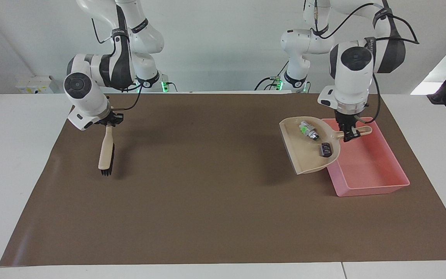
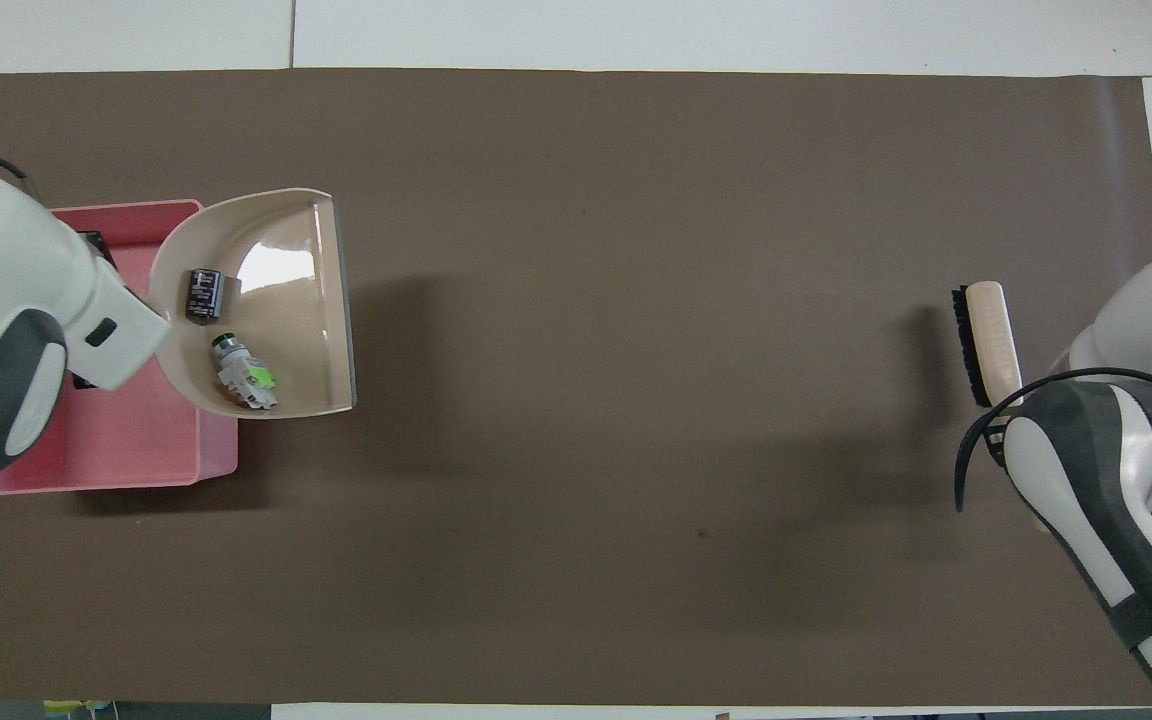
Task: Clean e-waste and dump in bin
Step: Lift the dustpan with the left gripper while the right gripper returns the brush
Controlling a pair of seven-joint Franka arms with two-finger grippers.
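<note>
The brush's bristles are still hanging above the brown mat, so the right gripper needs to keep holding the brush until the brush is about 4 cm lower and about 6 cm farther to the right, and only then let go.
My left gripper (image 1: 349, 134) is shut on the handle of the beige dustpan (image 1: 309, 153) and holds it in the air, its handle end over the pink bin (image 1: 370, 190). In the dustpan lie the e-waste parts: the white one with green bits (image 1: 308, 130) and the black block (image 1: 326, 149). In the overhead view the dustpan (image 2: 281, 300), the white part (image 2: 241, 372) and the black block (image 2: 203, 295) overlap the bin's (image 2: 116, 450) edge. My right gripper (image 1: 108, 123) is shut on the handle of a brush (image 1: 106, 149) and holds it above the mat.
A brown mat (image 1: 207, 201) covers most of the white table (image 1: 14, 155). The brush (image 2: 984, 338) is near the mat's edge at the right arm's end. The bin stands at the left arm's end.
</note>
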